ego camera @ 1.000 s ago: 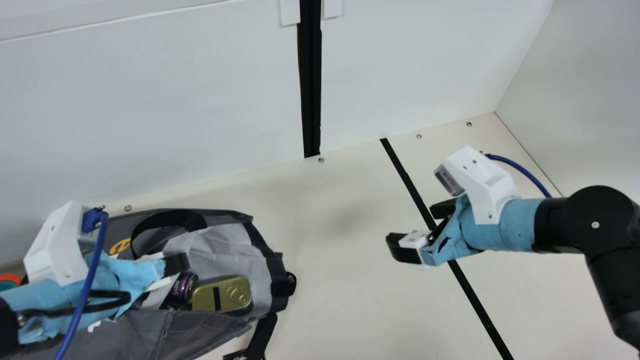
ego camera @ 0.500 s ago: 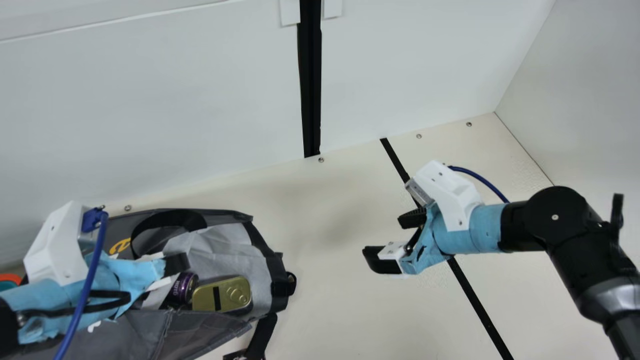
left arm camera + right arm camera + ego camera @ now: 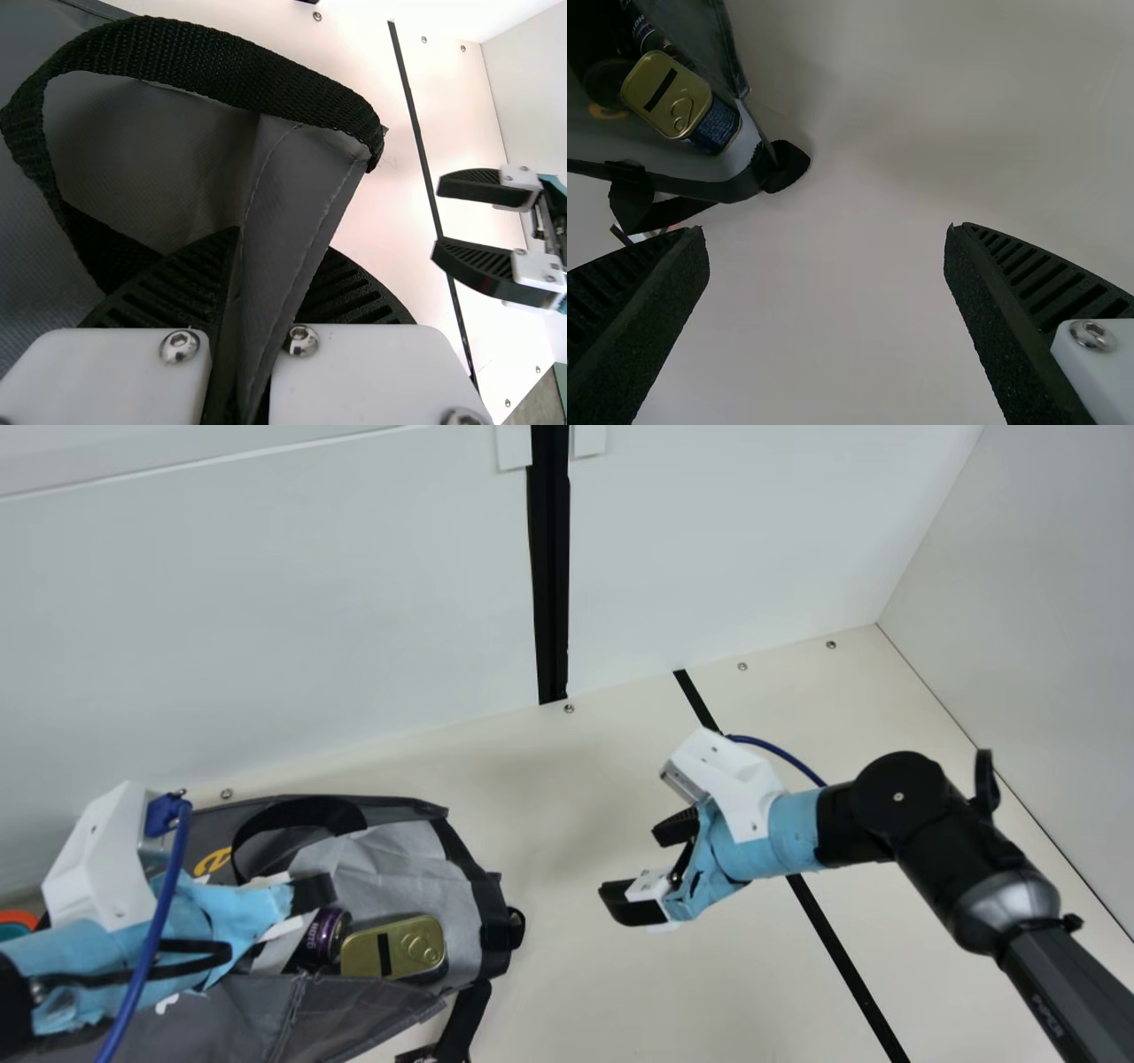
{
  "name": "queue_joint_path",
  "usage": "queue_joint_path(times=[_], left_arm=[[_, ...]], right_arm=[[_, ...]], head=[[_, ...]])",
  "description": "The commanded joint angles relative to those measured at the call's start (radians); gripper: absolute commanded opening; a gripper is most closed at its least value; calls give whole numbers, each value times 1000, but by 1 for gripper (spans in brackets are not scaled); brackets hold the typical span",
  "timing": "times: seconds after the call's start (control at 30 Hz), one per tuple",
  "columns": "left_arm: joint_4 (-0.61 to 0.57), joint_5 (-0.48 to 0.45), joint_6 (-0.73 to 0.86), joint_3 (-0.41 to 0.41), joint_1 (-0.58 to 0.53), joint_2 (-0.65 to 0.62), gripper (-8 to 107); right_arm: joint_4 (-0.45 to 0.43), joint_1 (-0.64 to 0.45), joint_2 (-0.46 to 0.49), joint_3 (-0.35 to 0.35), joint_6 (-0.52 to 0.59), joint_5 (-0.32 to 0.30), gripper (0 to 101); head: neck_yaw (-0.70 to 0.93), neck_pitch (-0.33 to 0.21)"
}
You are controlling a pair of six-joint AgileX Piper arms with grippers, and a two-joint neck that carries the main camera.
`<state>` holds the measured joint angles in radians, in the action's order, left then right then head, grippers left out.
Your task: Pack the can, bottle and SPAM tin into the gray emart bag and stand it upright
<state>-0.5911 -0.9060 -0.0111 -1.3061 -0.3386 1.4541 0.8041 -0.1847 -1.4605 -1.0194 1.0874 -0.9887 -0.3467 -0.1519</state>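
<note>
The robot's right gripper will next grab the gray bag by its open rim (image 3: 475, 873) (image 3: 757, 170), where the fabric edge stands up while the bag's sides sag slack.
The gray bag (image 3: 390, 859) lies on its side at the left of the main view, its contents exposed. Inside, the gold-topped SPAM tin (image 3: 394, 948) rests beside the purple can (image 3: 326, 933); I cannot make out the bottle. My left gripper (image 3: 312, 892) is over the bag, and in the left wrist view the left gripper (image 3: 273, 283) is clamped on a fold of the bag's edge near a black handle (image 3: 213, 71). To the bag's right, my right gripper (image 3: 627, 864) stands open above the table, and the right wrist view shows the right gripper (image 3: 827, 232) with nothing between its fingers.
A black strip (image 3: 833, 930) crosses the cream table (image 3: 549, 824) under the right arm. White walls (image 3: 266, 620) rise behind and at the right. An orange-rimmed item (image 3: 18, 919) sits at the far left, and a black strap (image 3: 465, 1019) trails off the bag.
My right gripper has moved left across the table, closer to the bag, staying open. The left arm, the bag and its contents have kept their places.
</note>
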Motion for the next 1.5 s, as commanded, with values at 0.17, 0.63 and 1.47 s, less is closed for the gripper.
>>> queue_joint_path(times=[0.17,0.63,1.47], left_arm=[[0,0,0,0,0,0,-8],[0,0,0,0,0,0,-8],[0,0,0,0,0,0,-8]], right_arm=[[46,43,-70,-4,39,18,95],[141,124,-224,-68,123,16,95],[280,268,-474,-198,221,-11,95]], head=[[-2,-23],[-2,-23],[-2,-23]])
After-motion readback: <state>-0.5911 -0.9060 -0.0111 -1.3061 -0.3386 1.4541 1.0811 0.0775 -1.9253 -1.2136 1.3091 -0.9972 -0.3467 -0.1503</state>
